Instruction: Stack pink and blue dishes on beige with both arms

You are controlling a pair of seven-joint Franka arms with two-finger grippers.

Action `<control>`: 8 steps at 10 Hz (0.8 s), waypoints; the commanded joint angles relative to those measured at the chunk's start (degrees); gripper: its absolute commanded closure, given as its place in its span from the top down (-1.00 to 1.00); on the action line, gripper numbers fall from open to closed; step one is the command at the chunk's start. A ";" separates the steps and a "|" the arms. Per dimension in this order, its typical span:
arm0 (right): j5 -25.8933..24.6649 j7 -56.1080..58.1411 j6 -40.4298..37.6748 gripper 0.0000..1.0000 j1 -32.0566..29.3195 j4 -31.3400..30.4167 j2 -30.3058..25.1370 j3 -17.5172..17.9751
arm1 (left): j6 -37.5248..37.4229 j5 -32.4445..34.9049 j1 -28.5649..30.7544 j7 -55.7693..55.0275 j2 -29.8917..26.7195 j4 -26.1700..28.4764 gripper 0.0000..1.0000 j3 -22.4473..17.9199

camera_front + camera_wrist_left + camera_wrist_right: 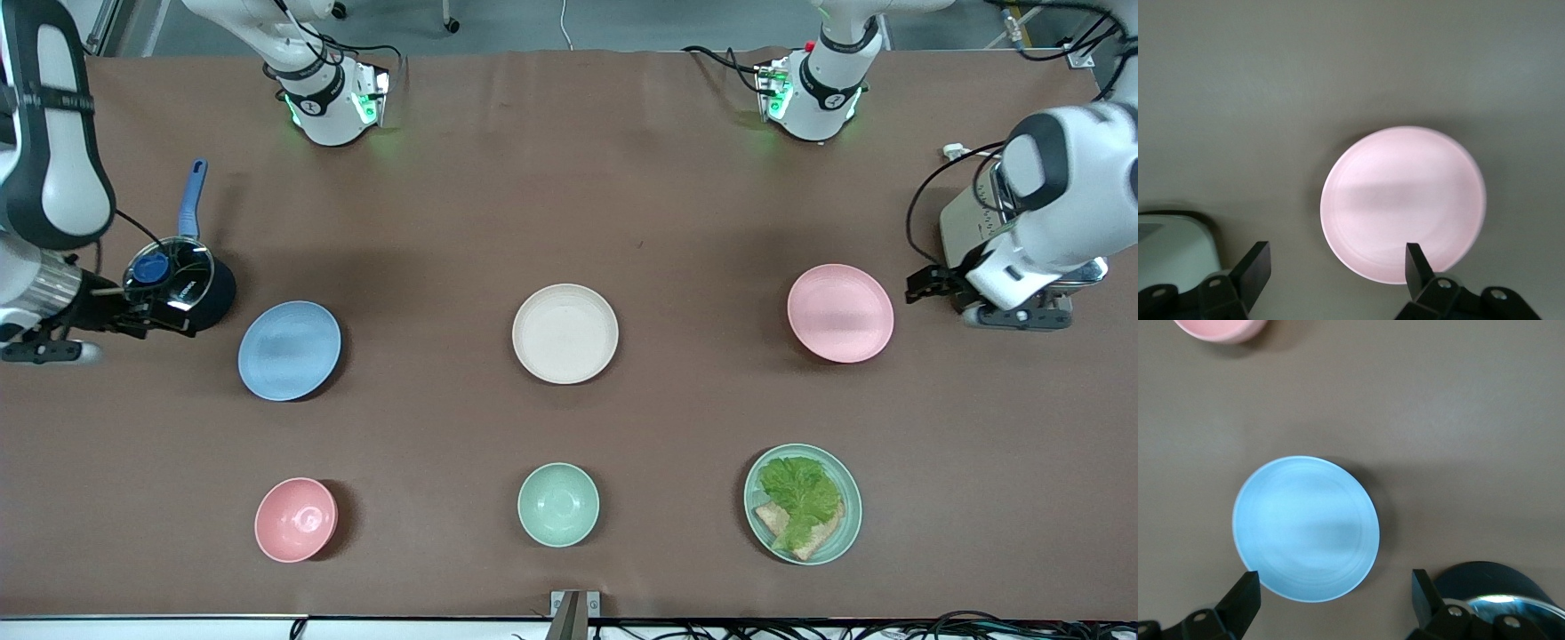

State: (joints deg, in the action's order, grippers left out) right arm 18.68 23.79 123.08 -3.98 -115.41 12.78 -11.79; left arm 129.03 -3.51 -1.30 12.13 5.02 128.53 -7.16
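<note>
The light blue plate's bottom needs to stay free to stack, so the robot's right gripper should grab the plate by its rim on the pot side next.
The cream-beige plate [565, 333] lies in the middle of the table. The light blue plate [289, 350] [1305, 528] lies toward the right arm's end and the pale pink plate [840, 312] [1403, 203] toward the left arm's end. All three rest flat and apart. My right gripper [142, 313] [1335, 590] hangs open over the table between the dark pot and the blue plate, holding nothing. My left gripper [920, 286] [1337, 267] hangs open over the table just beside the pink plate, also holding nothing.
A dark pot [182, 289] [1498, 587] with a glass lid and blue handle stands beside the blue plate. A metal appliance [973, 227] sits under the left arm. Nearer the front camera are a pink bowl [296, 519], a mint-green bowl [558, 504] and a mint-green plate [840, 542] with lettuce and bread.
</note>
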 commanded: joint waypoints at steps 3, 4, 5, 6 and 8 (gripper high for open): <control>14.36 17.84 6.55 1.00 -0.85 -3.68 9.43 -0.25 | 10.17 -0.80 0.59 1.14 13.68 1.99 0.46 -0.13; 15.41 19.70 8.21 0.98 -0.85 -3.94 10.06 -0.25 | 10.62 -0.89 1.29 1.23 15.09 2.08 0.38 -0.05; 16.46 20.50 8.66 0.89 -0.77 -3.94 10.94 -0.25 | 10.71 -0.89 1.38 1.14 15.89 2.17 0.26 -0.05; 17.35 22.42 9.71 0.67 -0.94 -3.94 11.99 -0.34 | 10.71 -0.89 1.47 1.23 16.51 2.17 -0.11 -0.05; 19.98 25.16 10.60 0.31 -1.03 -4.03 13.67 -0.34 | 10.71 -0.89 1.47 1.23 16.43 1.99 -0.74 0.04</control>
State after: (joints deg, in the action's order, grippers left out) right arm 36.08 46.08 132.83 -4.67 -118.65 26.06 -12.17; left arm 138.60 -3.52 0.13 12.30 20.02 130.39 -7.23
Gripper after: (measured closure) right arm 0.260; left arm 0.546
